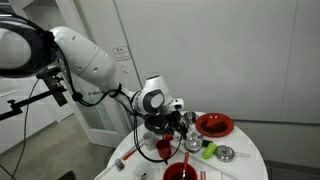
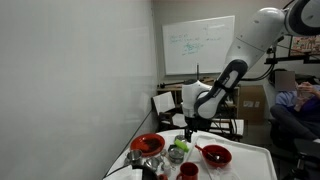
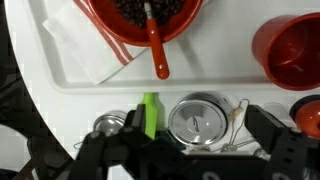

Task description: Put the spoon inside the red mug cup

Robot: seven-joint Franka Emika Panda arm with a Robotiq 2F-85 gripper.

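Note:
The bowl end needs to stay free for the red mug cup, so my gripper should grab the red spoon (image 3: 157, 50) by its handle end over the bowl's rim.
In the wrist view a red spoon (image 3: 157, 50) lies with its bowl end in a broad red bowl (image 3: 145, 15) of dark bits, its handle sticking out over the rim toward me. The red mug cup (image 3: 290, 50) stands upright at the right, empty as far as I can see. My gripper (image 3: 185, 150) is open and empty, its fingers either side of a round silver pot with a lid on (image 3: 200, 118), well short of the spoon. In both exterior views the gripper (image 1: 183, 122) (image 2: 186, 130) hovers above the table, with the mug (image 1: 164, 147) (image 2: 187, 171) nearby.
A green object (image 3: 150, 115) lies beside the pot. A striped white napkin (image 3: 90, 45) lies beside the bowl. A wide red plate (image 1: 214, 124) sits near the edge of the white table (image 1: 245, 165). A wall stands close behind it.

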